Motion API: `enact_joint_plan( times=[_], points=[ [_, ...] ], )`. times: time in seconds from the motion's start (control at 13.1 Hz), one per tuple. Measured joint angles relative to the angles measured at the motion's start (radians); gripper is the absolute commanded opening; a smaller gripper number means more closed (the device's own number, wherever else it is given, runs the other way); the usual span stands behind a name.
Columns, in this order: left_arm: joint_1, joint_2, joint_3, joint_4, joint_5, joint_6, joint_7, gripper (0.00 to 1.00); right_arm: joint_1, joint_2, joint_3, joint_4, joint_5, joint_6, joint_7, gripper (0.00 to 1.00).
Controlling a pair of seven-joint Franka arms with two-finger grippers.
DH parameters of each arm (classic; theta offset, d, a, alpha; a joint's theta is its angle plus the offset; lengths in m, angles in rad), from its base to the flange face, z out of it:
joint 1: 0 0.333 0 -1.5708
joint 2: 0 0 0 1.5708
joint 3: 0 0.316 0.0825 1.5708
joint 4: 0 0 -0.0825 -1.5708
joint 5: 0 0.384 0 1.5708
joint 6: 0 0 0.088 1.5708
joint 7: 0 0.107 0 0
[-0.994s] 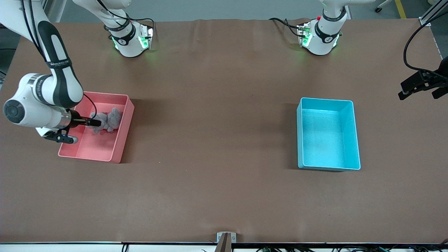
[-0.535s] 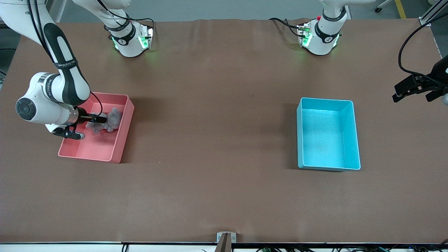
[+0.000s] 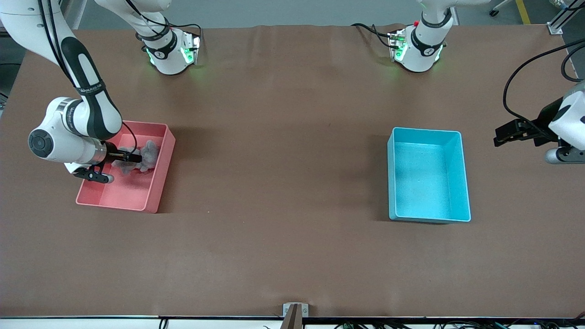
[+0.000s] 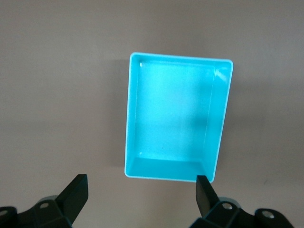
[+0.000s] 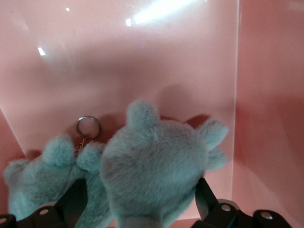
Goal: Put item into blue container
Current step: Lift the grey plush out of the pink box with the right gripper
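Next, my right gripper takes hold of the grey plush toy by its narrow end (image 5: 140,221) to put it into the blue container.
A grey plush toy (image 3: 145,154) with a metal key ring (image 5: 88,127) lies in the pink bin (image 3: 154,185) at the right arm's end of the table. My right gripper (image 3: 135,158) is down inside that bin and open. Its two fingers stand on either side of the plush (image 5: 152,171) without squeezing it. The blue container (image 3: 429,176) stands empty toward the left arm's end. My left gripper (image 3: 502,136) hangs open over bare table beside it, nearer that end's edge. In the left wrist view the blue container (image 4: 175,118) lies ahead of the left gripper (image 4: 140,187), which holds nothing.
Brown table cover (image 3: 283,183) stretches between the two bins. Both arm bases (image 3: 171,50) stand along the edge farthest from the front camera. A small metal bracket (image 3: 295,310) sits at the nearest edge.
My right gripper has slid farther into the pink bin, up around the plush. My left arm has swung in toward the blue container.
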Motion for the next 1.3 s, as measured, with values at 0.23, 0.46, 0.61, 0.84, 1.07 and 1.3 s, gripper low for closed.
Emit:
enact_joint_plan(
  times=[0.23,0.46,0.61,0.84,1.07,1.3],
  points=[
    [-0.001,0.0,-0.005,0.0,0.0,-0.029,0.0,1.0,-0.003,0.011,-0.001,0.0,0.001,0.006,0.0,1.0],
    [-0.001,0.003,-0.005,0.0,0.0,-0.036,0.0,1.0,-0.011,0.026,-0.001,-0.001,0.002,0.006,0.0,0.77],
    [0.0,0.008,-0.005,-0.001,0.0,-0.049,0.0,1.0,-0.013,0.027,-0.001,-0.001,0.002,-0.003,0.0,0.33],
    [0.001,0.013,-0.004,-0.004,0.0,-0.066,0.0,1.0,-0.013,0.027,0.001,0.031,0.002,-0.082,0.0,0.03],
    [0.001,0.013,-0.005,-0.004,0.0,-0.077,0.0,1.0,-0.013,0.027,0.001,0.083,0.005,-0.131,0.0,0.01],
    [0.0,0.013,-0.009,-0.004,0.0,-0.08,0.0,1.0,-0.012,0.025,0.003,0.2,0.004,-0.264,0.0,0.0]
  ],
)
